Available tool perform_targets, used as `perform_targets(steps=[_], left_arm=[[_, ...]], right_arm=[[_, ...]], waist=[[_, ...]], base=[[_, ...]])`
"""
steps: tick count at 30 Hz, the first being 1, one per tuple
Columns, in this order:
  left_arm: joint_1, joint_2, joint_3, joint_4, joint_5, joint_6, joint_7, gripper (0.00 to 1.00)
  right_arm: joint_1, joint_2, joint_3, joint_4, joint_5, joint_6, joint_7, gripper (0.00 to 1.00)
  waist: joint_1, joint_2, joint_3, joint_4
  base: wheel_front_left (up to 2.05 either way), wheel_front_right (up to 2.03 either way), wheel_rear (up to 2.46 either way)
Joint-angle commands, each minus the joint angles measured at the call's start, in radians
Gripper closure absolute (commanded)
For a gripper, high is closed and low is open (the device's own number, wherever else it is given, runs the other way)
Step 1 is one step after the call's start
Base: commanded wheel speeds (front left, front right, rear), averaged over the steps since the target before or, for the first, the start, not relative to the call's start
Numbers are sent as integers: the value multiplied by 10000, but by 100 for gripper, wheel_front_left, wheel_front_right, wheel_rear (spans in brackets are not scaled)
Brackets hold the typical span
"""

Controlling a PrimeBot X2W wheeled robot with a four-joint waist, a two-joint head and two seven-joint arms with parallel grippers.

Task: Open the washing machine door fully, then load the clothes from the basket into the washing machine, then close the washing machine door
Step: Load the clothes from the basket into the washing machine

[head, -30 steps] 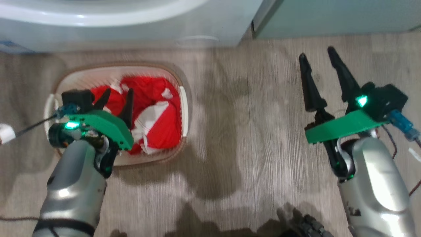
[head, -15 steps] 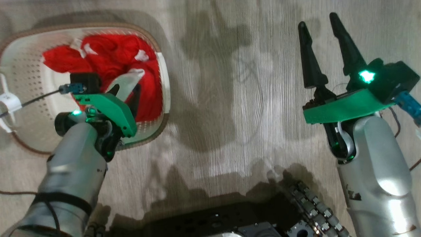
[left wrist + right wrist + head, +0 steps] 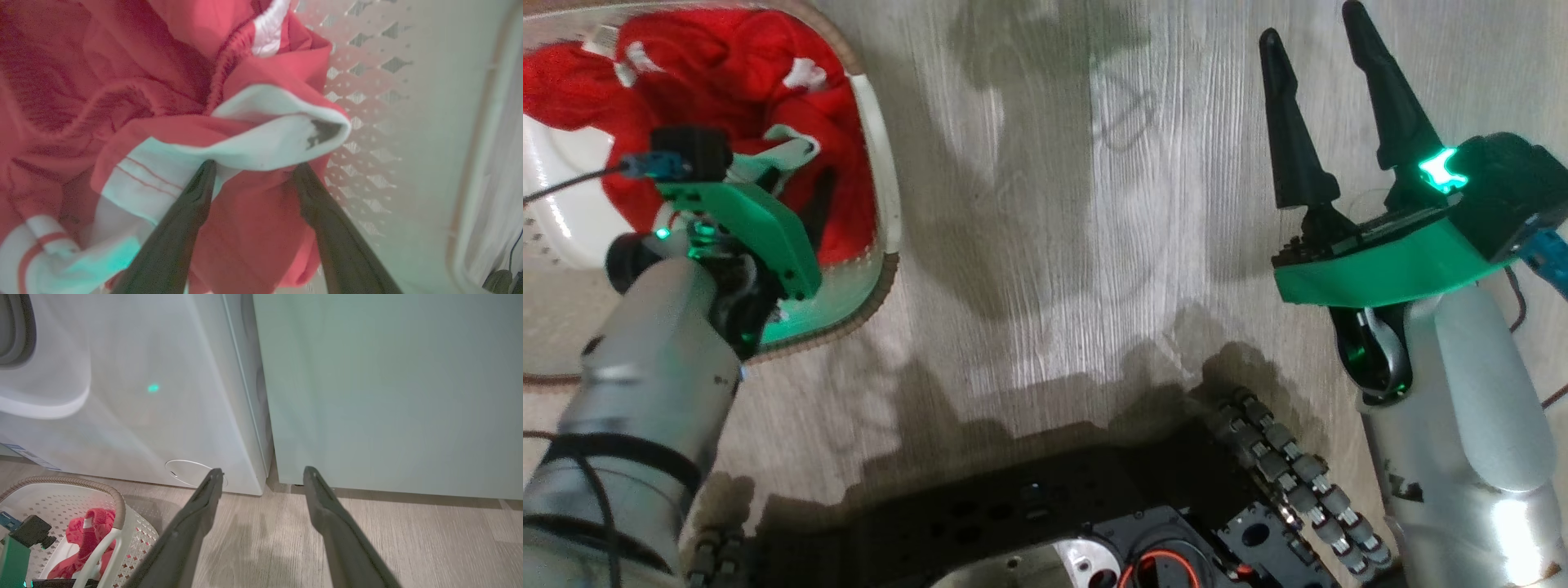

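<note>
My left gripper grabs the clothes by their white fold next, to load them from the basket (image 3: pixel 880 181) into the washing machine.
The cream basket (image 3: pixel 879 214) stands on the floor at the upper left of the head view, with the red and white clothes (image 3: pixel 727 57) heaped in it. My left gripper (image 3: pixel 800 184) reaches down into that heap. In the left wrist view the left gripper (image 3: pixel 254 165) is open, its tips pressed against a white fold and red cloth of the clothes (image 3: pixel 253 228), close to the perforated basket wall (image 3: pixel 367 102). My right gripper (image 3: pixel 1311 33) hangs open over bare floor. The right gripper (image 3: pixel 263 470) points at the washing machine (image 3: pixel 122 396). The washing machine door is partly in view.
A pale green cabinet (image 3: pixel 388 388) stands right beside the washer. The round filter cap (image 3: pixel 186 473) sits low on the washer's front. My dark wheeled base (image 3: pixel 1054 523) fills the bottom of the head view. Wood floor (image 3: pixel 1054 204) lies between basket and right arm.
The head camera has tilted down, so the basket slid up and left and the base came into view. My left gripper went lower into the clothes. Both grippers stayed open.
</note>
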Motion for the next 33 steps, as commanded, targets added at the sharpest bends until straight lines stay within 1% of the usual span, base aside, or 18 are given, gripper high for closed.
perform_targets(steps=[1,7,13,14,15,18,23,28,33], left_arm=[[108,387,78,6,-107,-7,14,0],[-340,739,-439,161,-582,-7,214,0],[-636,1008,-920,370,-967,-7,530,0],[-673,1040,-1001,393,-1021,-7,587,51],[-710,1079,-1059,442,-1083,-7,637,100],[-822,1177,-1166,666,-1222,-7,632,100],[-717,1093,-1233,945,-1468,-7,250,100],[-522,1119,-1316,1239,-1501,-7,-509,100],[-392,951,-1340,1466,-1444,-7,-1377,100]], right_arm=[[289,49,188,-364,0,0,12,0],[362,49,211,-695,4,0,39,0],[431,49,322,-813,84,0,15,0],[441,49,335,-816,106,0,7,0],[450,49,344,-816,135,0,-3,0],[454,49,371,-775,234,0,-47,0],[449,49,350,-591,365,0,-157,0],[462,49,292,-386,395,0,-248,0],[448,49,452,-160,275,0,-286,0]], waist=[[-1,0,223,-157],[-1,0,659,-379],[-1,0,789,-534],[-1,0,786,-550],[-1,0,779,-563],[-1,0,729,-588],[-1,0,340,-470],[-1,0,-271,-181],[-1,0,-1031,194]], base=[[0,0,0],[0,0,0],[0,0,0],[0,0,0],[0,0,0],[0,0,0],[0,0,0],[0,0,0],[0,0,0]])
